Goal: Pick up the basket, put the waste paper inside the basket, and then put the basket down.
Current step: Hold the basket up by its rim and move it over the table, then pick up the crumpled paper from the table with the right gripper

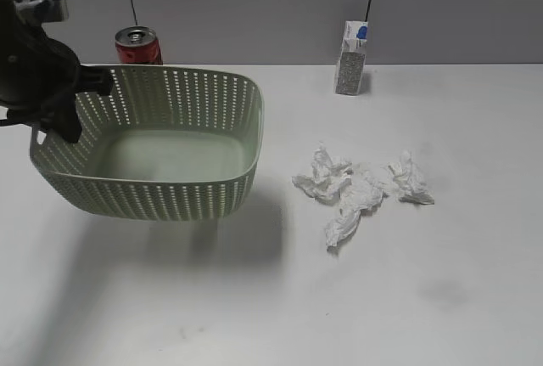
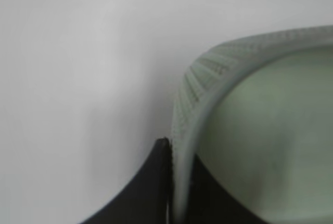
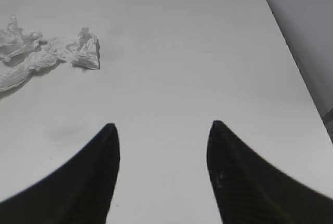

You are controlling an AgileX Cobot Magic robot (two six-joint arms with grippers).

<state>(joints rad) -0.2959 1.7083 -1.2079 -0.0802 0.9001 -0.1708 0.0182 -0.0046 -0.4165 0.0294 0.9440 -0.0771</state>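
Next, the right gripper grabs the separate crumpled wad by its bunched body (image 1: 410,181) (image 3: 84,50) to put waste paper inside the basket.
The pale green slotted basket (image 1: 170,188) hangs tilted above the table at the left, empty inside. My left gripper (image 1: 69,111) is shut on its left rim; in the left wrist view the rim (image 2: 208,73) runs between the two black fingers (image 2: 179,154). Several crumpled white wads of waste paper (image 1: 361,189) lie on the table right of the basket, and show at the upper left of the right wrist view (image 3: 47,52). My right gripper (image 3: 162,128) is open and empty above bare table, right of the paper. It is outside the exterior view.
A red can (image 1: 137,45) stands behind the basket at the back left. A small white-and-grey carton (image 1: 352,57) with a blue cap stands at the back, right of centre. The table's right edge (image 3: 291,57) meets a grey wall.
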